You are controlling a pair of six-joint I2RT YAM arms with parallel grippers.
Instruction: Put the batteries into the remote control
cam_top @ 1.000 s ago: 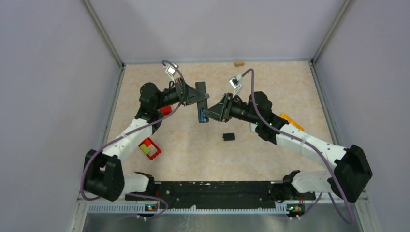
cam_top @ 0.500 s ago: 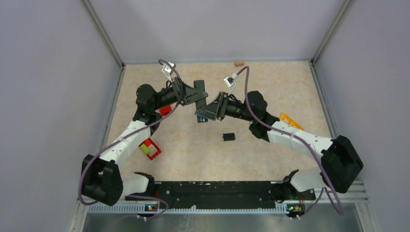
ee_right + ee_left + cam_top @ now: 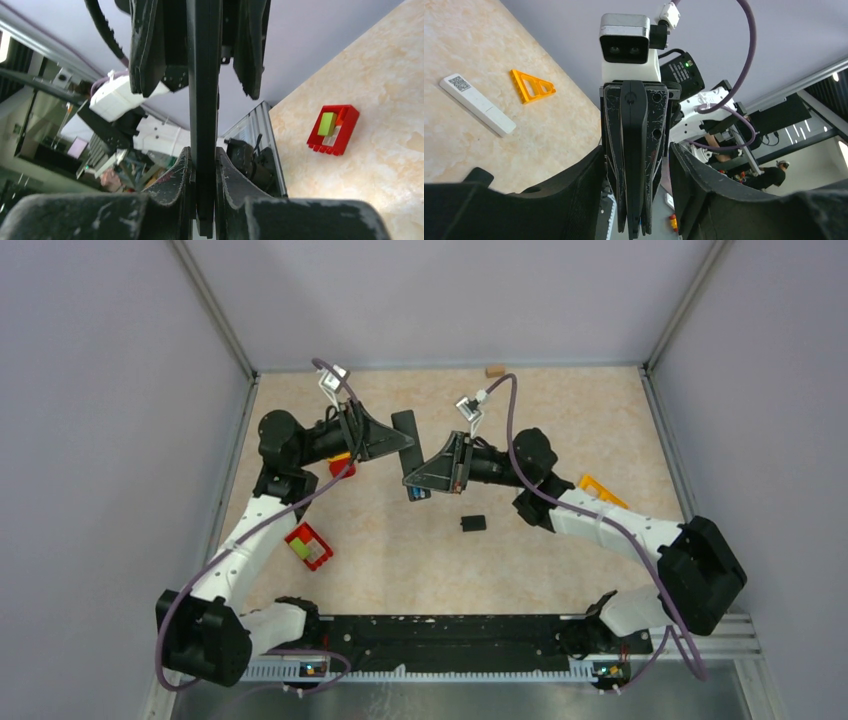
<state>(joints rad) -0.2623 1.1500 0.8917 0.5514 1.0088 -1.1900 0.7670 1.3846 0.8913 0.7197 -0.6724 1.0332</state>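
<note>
The left gripper will next take hold of the black remote by its far end (image 3: 404, 421), so the blue battery's end stays free for the battery cover.
The black remote control (image 3: 404, 423) is a long slim bar held off the table in the middle. My right gripper (image 3: 412, 478) is shut on its lower part; in the right wrist view (image 3: 203, 152) both pads press on the remote (image 3: 202, 75). My left gripper (image 3: 401, 444) is open, its jaws on either side of the remote (image 3: 634, 130) and apart from it, as the left wrist view (image 3: 636, 150) shows. A blue spot (image 3: 414, 495) at the remote's lower end looks like the blue battery. The other batteries are out of view.
A small flat black square piece (image 3: 473, 523) lies on the table below the grippers. A red tray with a yellow-green block (image 3: 309, 547) sits at the left. An orange triangle (image 3: 531, 86) and a white bar (image 3: 476, 105) lie under the right arm. A small brown block (image 3: 494, 370) is by the back wall.
My left arm has drawn back to the left and its gripper now stands open around the remote. My right gripper has risen a little and shut on the remote.
</note>
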